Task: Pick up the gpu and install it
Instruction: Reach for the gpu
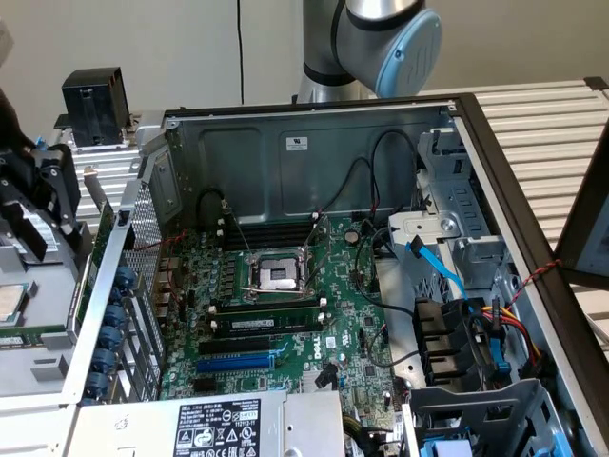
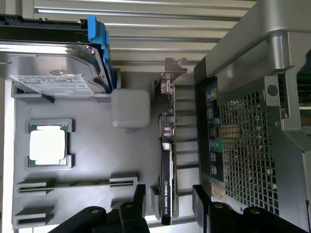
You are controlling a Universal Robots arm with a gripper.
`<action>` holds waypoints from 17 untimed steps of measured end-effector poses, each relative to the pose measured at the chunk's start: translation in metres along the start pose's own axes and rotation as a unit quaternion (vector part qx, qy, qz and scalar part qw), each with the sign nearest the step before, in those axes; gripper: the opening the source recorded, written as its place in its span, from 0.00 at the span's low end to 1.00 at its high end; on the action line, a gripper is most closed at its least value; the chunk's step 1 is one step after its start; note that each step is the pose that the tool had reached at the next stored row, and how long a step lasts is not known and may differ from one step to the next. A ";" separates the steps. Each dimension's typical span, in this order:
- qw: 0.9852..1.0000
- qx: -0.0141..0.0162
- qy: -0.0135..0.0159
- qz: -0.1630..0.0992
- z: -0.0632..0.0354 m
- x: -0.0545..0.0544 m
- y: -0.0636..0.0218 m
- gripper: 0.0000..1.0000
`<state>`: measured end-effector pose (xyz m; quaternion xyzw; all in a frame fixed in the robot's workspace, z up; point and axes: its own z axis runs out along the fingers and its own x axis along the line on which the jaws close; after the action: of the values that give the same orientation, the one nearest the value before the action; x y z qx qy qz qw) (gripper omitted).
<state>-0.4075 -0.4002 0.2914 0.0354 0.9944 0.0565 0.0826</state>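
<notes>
My gripper should next grab the GPU by its flat-sided black shroud (image 2: pixel 166 191) at one end to install it, as a bent bracket sticks out at the other.
The gpu (image 2: pixel 167 160) stands on its edge in a slot of the grey parts tray (image 2: pixel 87 160), its black shroud and silver end bracket (image 2: pixel 174 68) seen edge-on. My gripper (image 2: pixel 170 201) is open and straddles the card's near end, one black finger (image 2: pixel 140 199) on each side with a gap to the card. In the exterior view the gripper (image 1: pixel 40 195) hangs over the tray at the exterior view's left, beside the open computer case. The green motherboard (image 1: pixel 285 319) lies in the case with its long expansion slots (image 1: pixel 233 362) bare.
A hard drive in a blue bracket (image 2: pixel 53 63) and a CPU chip (image 2: pixel 47 145) rest on the same tray. The case's perforated rear wall (image 2: pixel 248 145) stands close beside the card. Cables (image 1: pixel 476 324) and drive cages crowd the case at the exterior view's right.
</notes>
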 end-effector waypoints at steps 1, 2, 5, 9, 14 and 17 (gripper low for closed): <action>1.000 -0.001 0.000 0.001 0.0015 -0.002 0.0000 0.51; 1.000 -0.002 0.000 0.002 0.0031 -0.003 -0.0001 0.51; 1.000 -0.004 0.000 0.005 0.0088 -0.005 -0.0005 0.51; 1.000 -0.004 -0.001 0.007 0.0158 -0.004 -0.0014 0.51; 1.000 -0.006 -0.001 0.010 0.0247 -0.003 -0.0024 0.51; 1.000 -0.009 -0.001 0.012 0.0298 -0.002 -0.0030 0.51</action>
<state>-0.4007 -0.4001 0.2622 0.0466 0.9932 0.0666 0.0828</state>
